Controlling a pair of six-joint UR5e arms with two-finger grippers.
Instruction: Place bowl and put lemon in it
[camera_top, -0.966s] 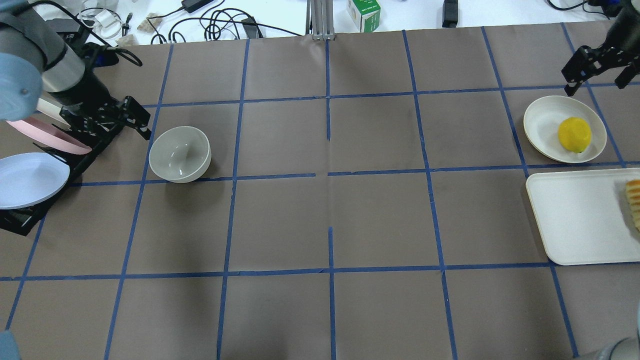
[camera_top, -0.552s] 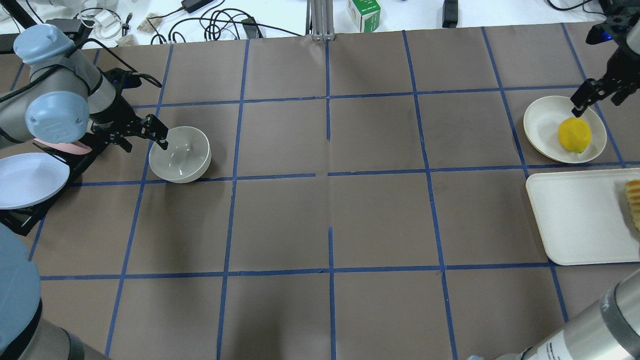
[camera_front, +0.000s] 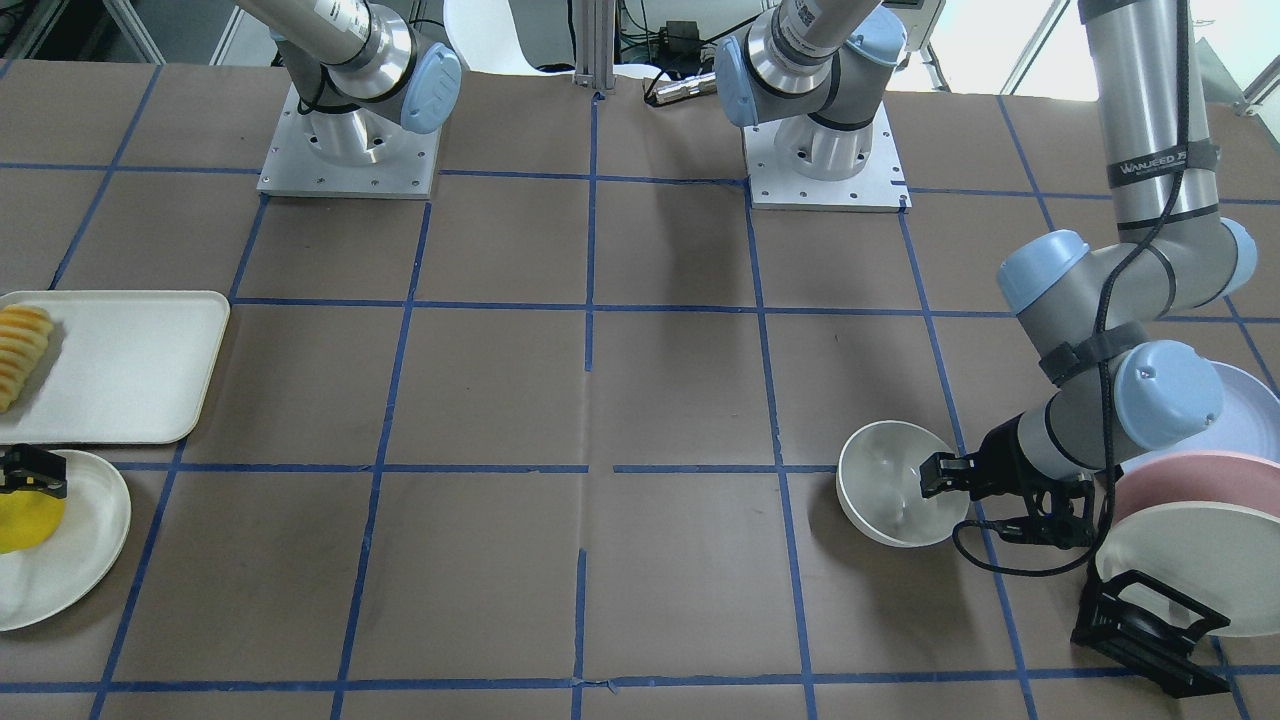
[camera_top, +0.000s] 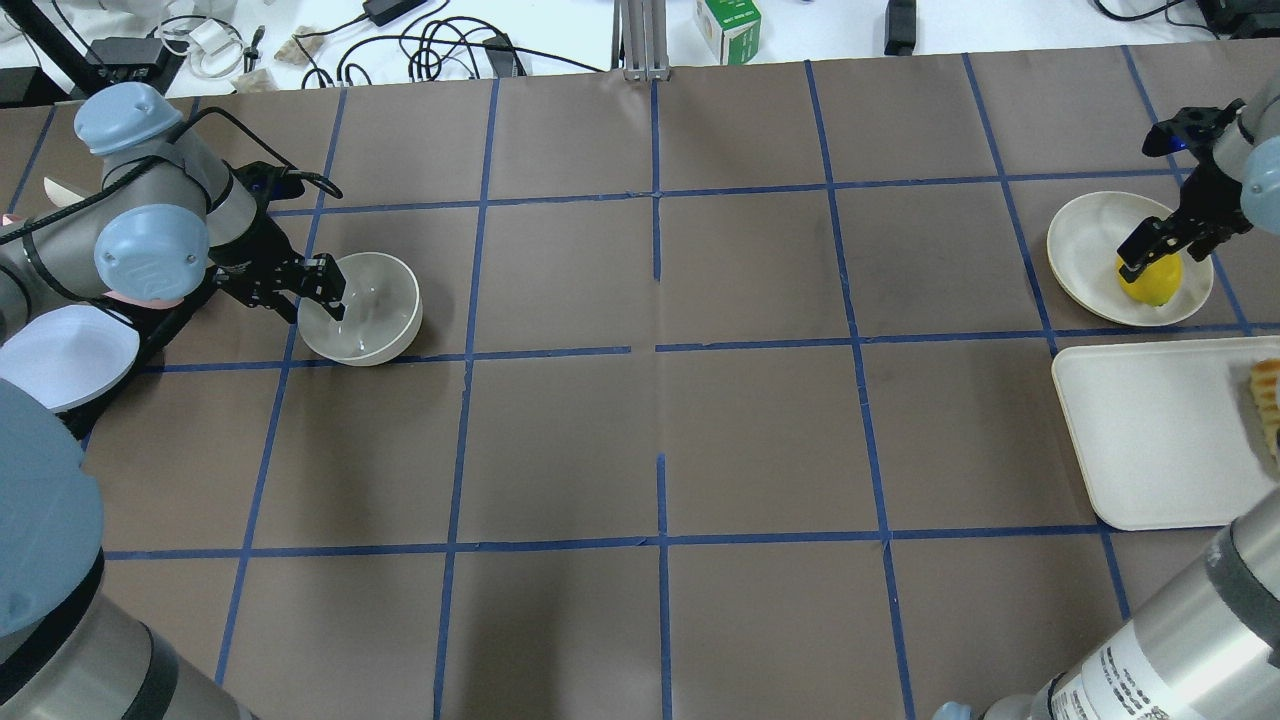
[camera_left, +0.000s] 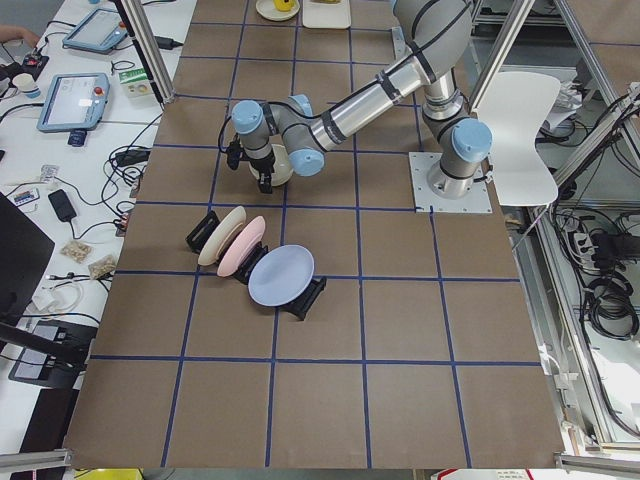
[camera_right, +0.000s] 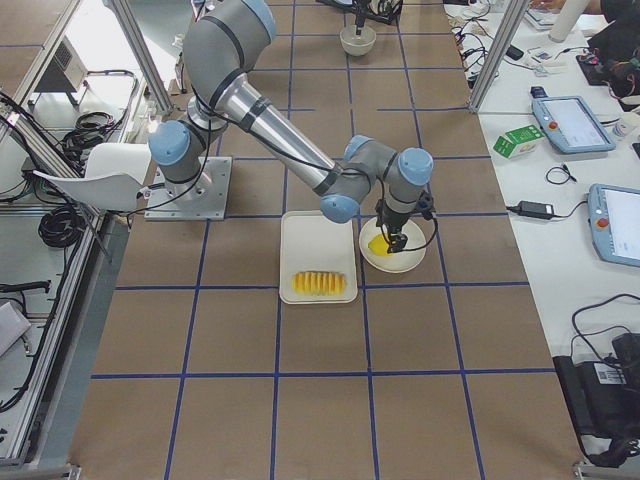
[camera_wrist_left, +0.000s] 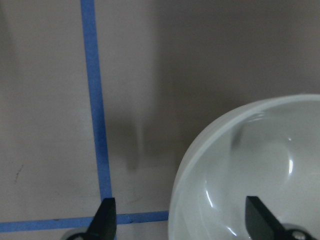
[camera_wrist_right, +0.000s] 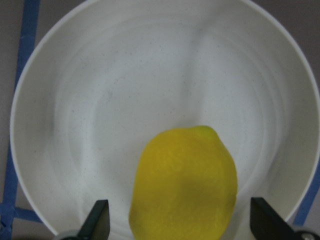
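Next, to place the bowl, my left gripper grips the bowl's thin rim (camera_wrist_left: 186, 172). The bowl's opening spreads wider than my fingers open.
The off-white bowl (camera_top: 375, 310) stands upright at the table's left, on the right in the front view (camera_front: 885, 490). My left gripper (camera_top: 335, 300) is open at its left rim. The left wrist view shows one fingertip (camera_wrist_left: 105, 217) outside the bowl (camera_wrist_left: 260, 165) and the other inside. The yellow lemon (camera_top: 1157, 286) lies on a shallow white plate (camera_top: 1080, 240) at the far right. My right gripper (camera_top: 1160, 255) is open and low over it. In the right wrist view the lemon (camera_wrist_right: 185, 180) sits between the two fingertips (camera_wrist_right: 97, 217), on the plate (camera_wrist_right: 100, 100).
A white tray (camera_top: 1150, 440) with a ridged piece of bread (camera_top: 1268, 400) lies just in front of the plate. A black dish rack with blue, pink and cream plates (camera_front: 1200, 560) stands close by, to the left of my left gripper. Cables and a green box (camera_top: 727, 25) lie past the far edge.
My left gripper moved from beside the rack to the bowl and now straddles its rim. My right gripper came down from beyond the plate onto the lemon.
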